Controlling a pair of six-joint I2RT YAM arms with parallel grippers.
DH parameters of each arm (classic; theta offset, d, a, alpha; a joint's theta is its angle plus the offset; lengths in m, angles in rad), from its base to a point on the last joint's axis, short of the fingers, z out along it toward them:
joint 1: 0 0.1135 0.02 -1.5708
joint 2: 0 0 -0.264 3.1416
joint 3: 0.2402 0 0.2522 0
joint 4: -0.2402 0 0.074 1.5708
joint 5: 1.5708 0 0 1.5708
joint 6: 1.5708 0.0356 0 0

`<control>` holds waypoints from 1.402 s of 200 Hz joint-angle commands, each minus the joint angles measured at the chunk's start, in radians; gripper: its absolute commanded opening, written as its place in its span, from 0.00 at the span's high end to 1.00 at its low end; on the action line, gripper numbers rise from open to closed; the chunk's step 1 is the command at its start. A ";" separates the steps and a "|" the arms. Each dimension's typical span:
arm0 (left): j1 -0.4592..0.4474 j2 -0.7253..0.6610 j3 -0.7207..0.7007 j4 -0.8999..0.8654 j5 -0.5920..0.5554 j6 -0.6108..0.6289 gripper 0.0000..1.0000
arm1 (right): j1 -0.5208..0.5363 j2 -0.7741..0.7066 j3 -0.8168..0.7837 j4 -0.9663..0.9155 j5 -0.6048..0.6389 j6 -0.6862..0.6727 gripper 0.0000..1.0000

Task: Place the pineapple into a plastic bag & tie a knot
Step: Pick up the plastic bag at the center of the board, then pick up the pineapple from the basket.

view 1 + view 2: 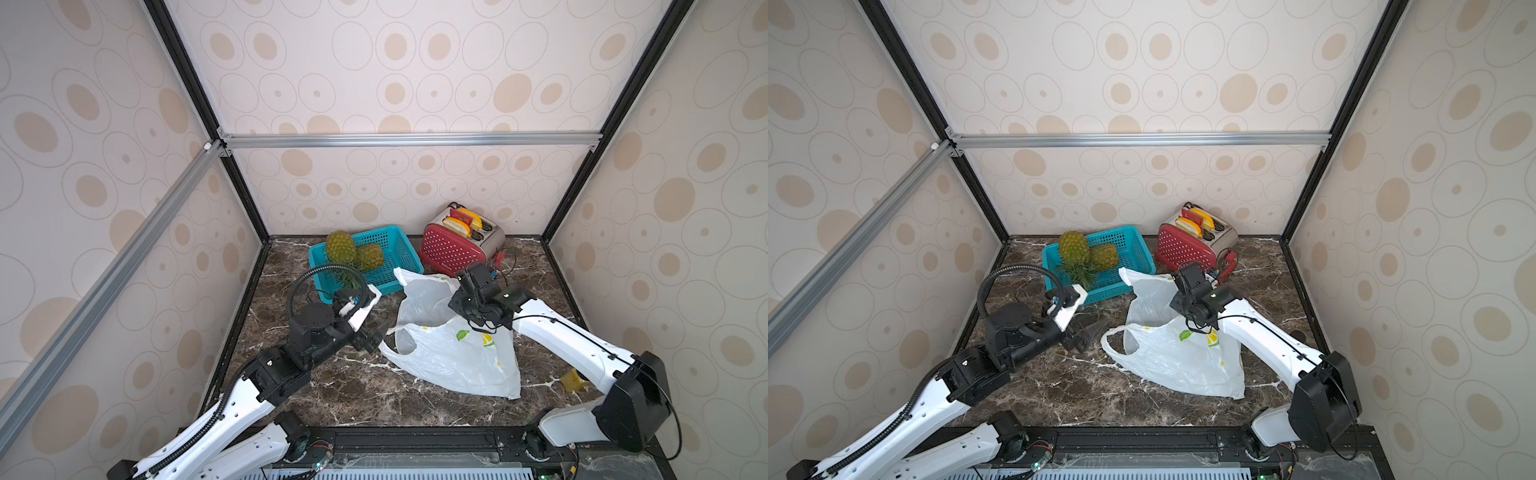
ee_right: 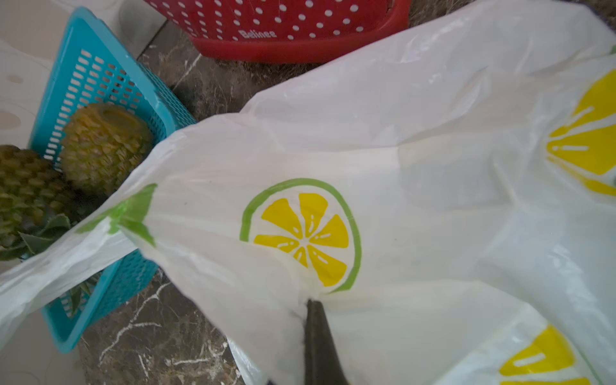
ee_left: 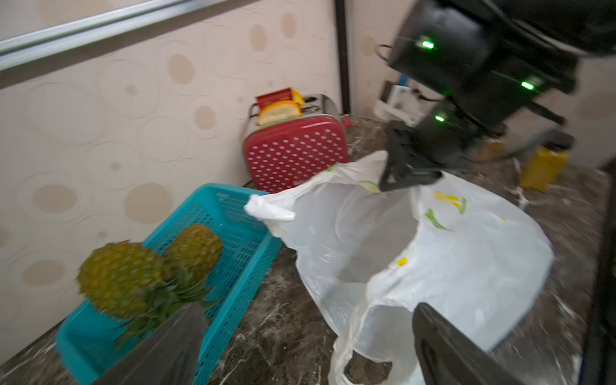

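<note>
Next, my left gripper grabs a pineapple by its leafy top. That leaves its body free to enter the plastic bag (image 1: 453,357) first.
Two pineapples (image 1: 340,247) (image 3: 120,276) lie in a teal mesh basket (image 1: 392,245) at the back. The plastic bag (image 1: 453,357) (image 2: 416,160), white with lemon slices, lies on the marble in both top views with its mouth facing left. My right gripper (image 1: 459,305) (image 2: 313,306) is shut on the bag's upper rim and holds it lifted. My left gripper (image 1: 378,334) (image 3: 305,350) stands open just left of the bag's near handle loop (image 1: 401,340), with nothing between its fingers. The handles hang loose, and no knot is in view.
A red dotted toaster (image 1: 451,247) holding toast stands at the back right, close behind the bag. A small yellow object (image 1: 575,380) lies on the table beside the right arm. Patterned walls close in the table on three sides.
</note>
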 commanded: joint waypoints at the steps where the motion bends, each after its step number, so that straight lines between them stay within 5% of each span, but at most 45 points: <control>1: 0.030 0.090 0.117 -0.079 -0.371 -0.254 0.01 | 0.006 0.014 0.003 0.025 0.012 0.084 1.00; 40: 0.204 0.327 0.352 -0.326 -0.431 -0.450 0.01 | 0.006 0.065 0.027 -0.010 -0.042 0.050 1.00; 77: 0.278 0.562 0.532 -0.484 -0.310 -0.530 0.01 | 0.005 0.073 0.039 -0.028 -0.027 -0.001 1.00; 125: 0.330 0.784 0.632 -0.454 -0.222 -0.602 0.01 | 0.001 0.074 0.037 -0.026 -0.036 -0.028 1.00; 212: 0.455 0.997 0.645 -0.296 -0.012 -0.622 0.01 | -0.012 0.077 0.017 0.024 -0.090 -0.044 1.00; 280: 0.492 1.138 0.690 -0.233 0.046 -0.614 0.01 | -0.029 0.086 0.009 0.053 -0.119 -0.050 1.00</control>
